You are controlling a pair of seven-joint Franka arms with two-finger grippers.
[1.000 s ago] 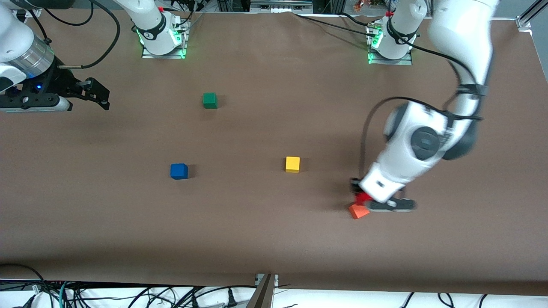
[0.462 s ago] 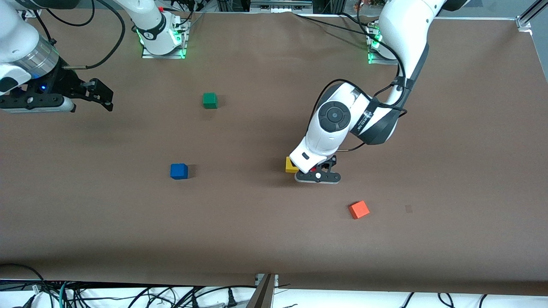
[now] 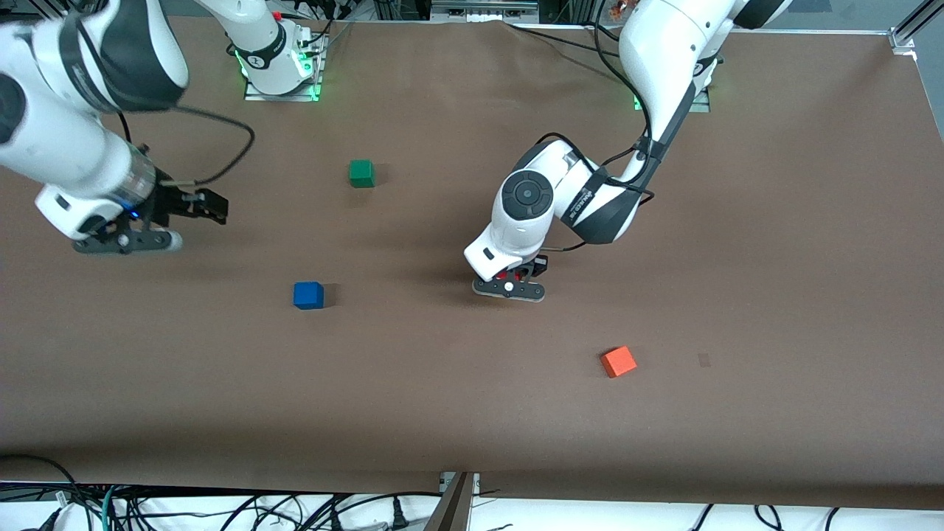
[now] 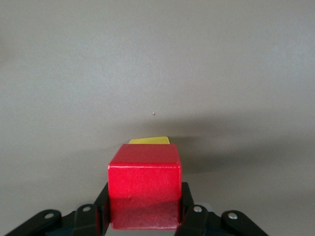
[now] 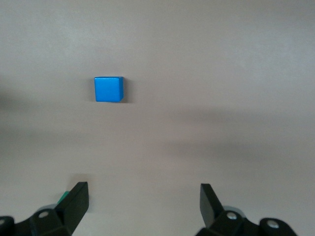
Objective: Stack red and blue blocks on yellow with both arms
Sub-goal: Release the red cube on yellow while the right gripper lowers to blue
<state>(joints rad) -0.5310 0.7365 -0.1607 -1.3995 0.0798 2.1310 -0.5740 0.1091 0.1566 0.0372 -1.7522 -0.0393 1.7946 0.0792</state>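
Next, my right gripper picks up the blue block (image 3: 308, 295) by its opposite sides to stack it on the red block.
My left gripper (image 3: 509, 285) is shut on the deep red block (image 4: 144, 177) and holds it right over the yellow cube. Only a sliver of the yellow cube (image 4: 149, 140) shows past the red block in the left wrist view. In the front view the left hand hides it. I cannot tell whether the two blocks touch. The blue block (image 3: 308, 295) sits alone on the table toward the right arm's end and also shows in the right wrist view (image 5: 109, 89). My right gripper (image 3: 212, 209) is open and empty, above the table, short of the blue block.
A green cube (image 3: 361, 173) sits nearer the robot bases. A lighter orange-red cube (image 3: 618, 361) lies nearer the front camera than the left gripper. The brown table (image 3: 472, 413) is bare along its front edge.
The left gripper carried the red block from beside the orange-red cube to over the yellow cube. The right arm swung in from the table's end toward the blue block.
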